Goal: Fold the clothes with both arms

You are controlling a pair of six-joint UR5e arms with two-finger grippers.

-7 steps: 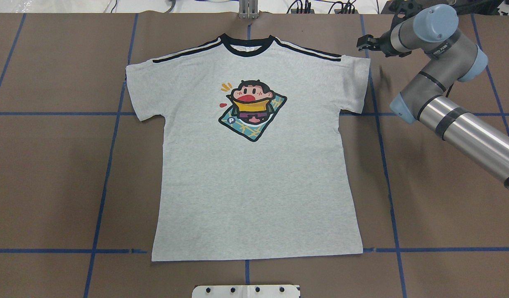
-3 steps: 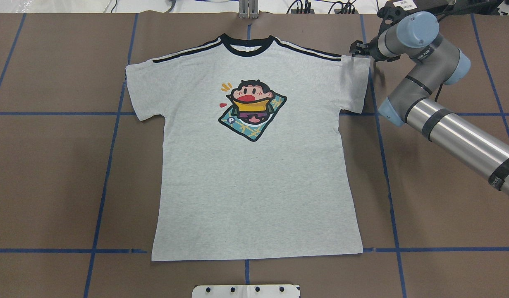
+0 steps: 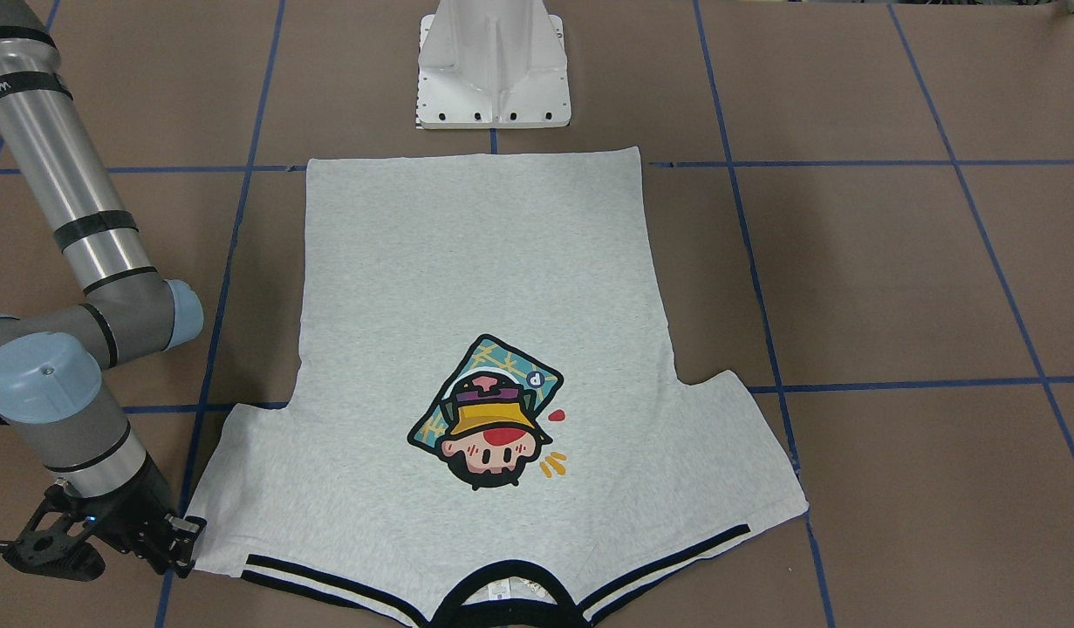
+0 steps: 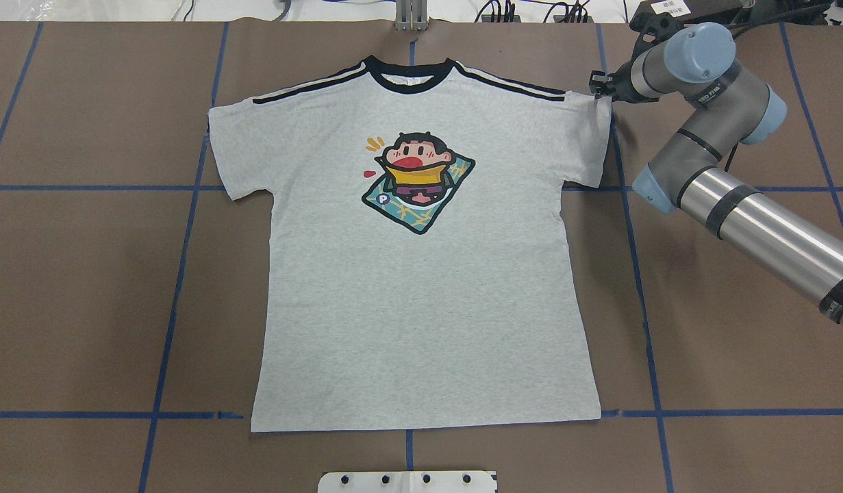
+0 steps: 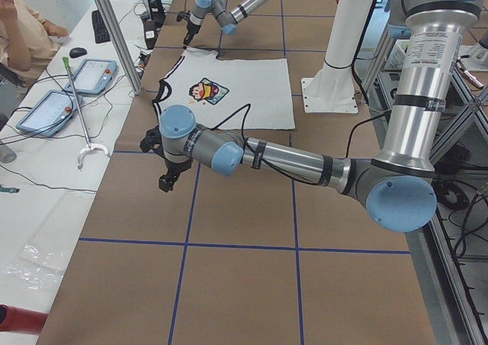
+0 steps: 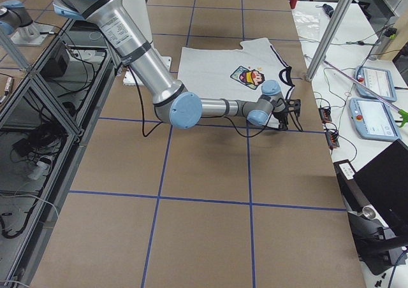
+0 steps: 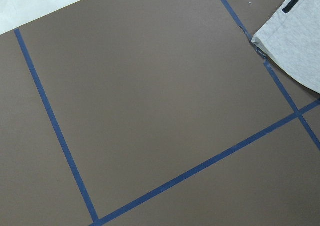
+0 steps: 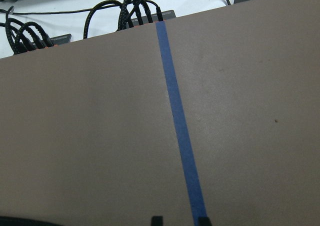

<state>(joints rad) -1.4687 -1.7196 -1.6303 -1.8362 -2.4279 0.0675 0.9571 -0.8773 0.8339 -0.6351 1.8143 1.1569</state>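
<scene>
The sleeve needs to be folded in over the cartoon print's side of the shirt (image 3: 365, 450), so my right gripper should grab the sleeve by its cuff corner (image 3: 203, 561) next.
The grey T-shirt (image 4: 421, 308) lies flat and face up on the brown table, with its collar at the far edge and its cartoon print (image 4: 418, 181) up. It also shows in the front-facing view (image 3: 475, 262). My right gripper (image 4: 599, 87) sits low at the outer top corner of the shirt's right-hand sleeve (image 4: 589, 137). It also shows in the front-facing view (image 3: 186, 539). In the right wrist view its fingertips (image 8: 157, 220) stand apart with nothing between them. My left gripper (image 5: 164, 183) hovers over bare table, well off the shirt's other side. I cannot tell whether it is open. The left wrist view shows only a sleeve corner (image 7: 295, 41).
The white pedestal (image 3: 493, 70) stands at the near edge behind the shirt's hem. Blue tape lines (image 4: 181, 274) grid the table. Black cables (image 8: 125, 16) lie past the far edge. An operator's desk with tablets (image 5: 91, 74) runs along that side.
My right arm swung in toward the shirt, bringing its gripper down to the sleeve's top corner. In the last half second it shifted slightly back. The shirt has not moved.
</scene>
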